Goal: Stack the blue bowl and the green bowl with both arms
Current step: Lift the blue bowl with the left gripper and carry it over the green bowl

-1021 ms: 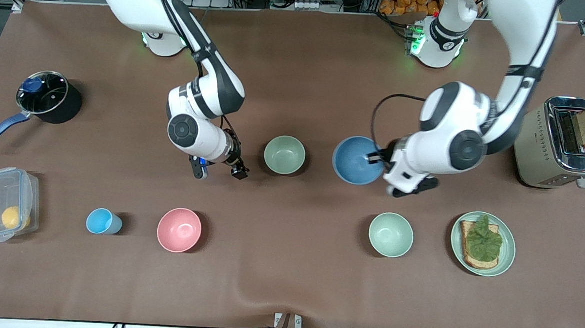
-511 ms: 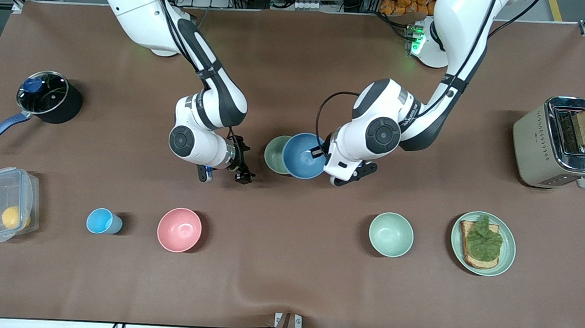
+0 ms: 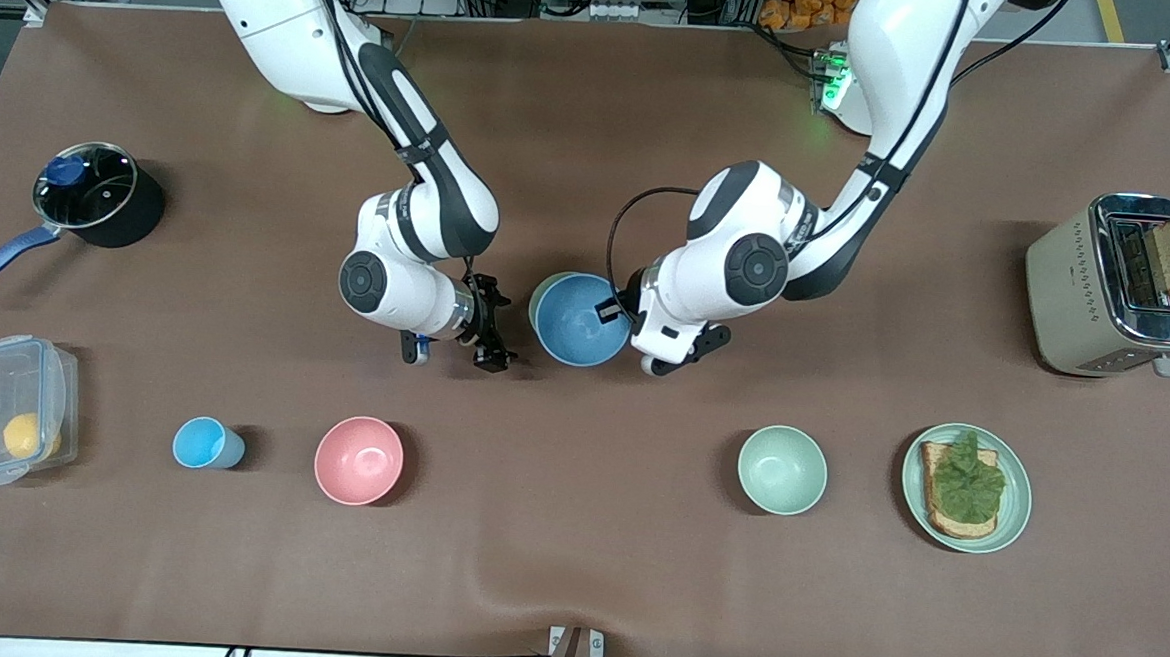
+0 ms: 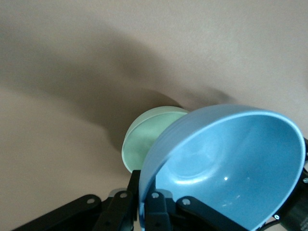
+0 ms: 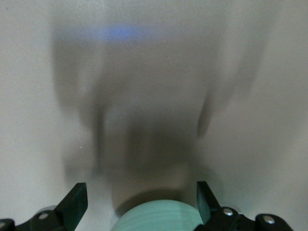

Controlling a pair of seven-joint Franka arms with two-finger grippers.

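Observation:
The blue bowl's bottom hangs off to one side of the pale green bowl, so my left gripper should keep holding the blue bowl and first lower it about 6 cm and move it about 5 cm across, over the pale green bowl, before letting go.
The blue bowl (image 3: pixel 573 320) hangs tilted and off to one side, only partly over the pale green bowl (image 3: pixel 536 300), and covers most of it in the front view. My left gripper (image 3: pixel 610 313) is shut on the blue bowl's rim. The left wrist view shows that gripper (image 4: pixel 144 195) pinching the blue bowl (image 4: pixel 231 163), with the green bowl (image 4: pixel 144 139) on the table below. My right gripper (image 3: pixel 498 326) stands open beside the green bowl, toward the right arm's end of the table. In the right wrist view the green bowl (image 5: pixel 161 219) sits between its spread fingers (image 5: pixel 77 202), apart from them.
Nearer the front camera stand a mint-green bowl (image 3: pixel 782 469), a green plate (image 3: pixel 1020 504) with toast, a pink bowl (image 3: pixel 359 460) and a light-blue cup (image 3: pixel 203 443). A toaster (image 3: pixel 1087 295) is at the left arm's end; a pot (image 3: pixel 91 193) and a plastic container (image 3: pixel 10 409) at the right arm's end.
My left arm has carried the blue bowl from beside the green bowl to partly over it. My right gripper has edged closer to the green bowl, still open.

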